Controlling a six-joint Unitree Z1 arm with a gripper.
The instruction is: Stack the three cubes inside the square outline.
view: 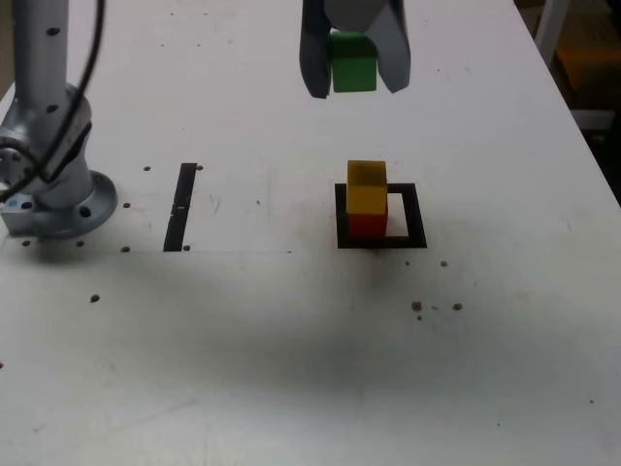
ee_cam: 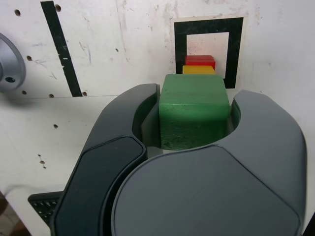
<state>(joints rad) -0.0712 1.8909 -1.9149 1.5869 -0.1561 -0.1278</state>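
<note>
In the exterior view, the green cube hangs above the yellow cube, so it's too early to let go and for now my gripper keeps hold of the green cube (view: pixel 353 62). It should first lower about 8 cm and move about 4 cm across, over the yellow cube, until the green cube rests on the yellow cube.
My gripper (view: pixel 355 78) hangs high above the table, shut on the green cube (view: pixel 353 62), which shows between the two dark fingers (ee_cam: pixel 194 115). Below it, the yellow cube (view: pixel 367 187) rests on top of the red cube (view: pixel 366 225). That two-cube stack stands inside the black square outline (view: pixel 417 216), against the side at the exterior view's left. In the wrist view the yellow cube (ee_cam: pixel 199 70) and red cube (ee_cam: pixel 200 60) peek out just past the green one, within the square outline (ee_cam: pixel 236 49).
The arm's metal base (view: pixel 53 199) is bolted down at the exterior view's left. A narrow black strip (view: pixel 180 207) lies between the base and the outline. The table's edge runs along the exterior view's right.
</note>
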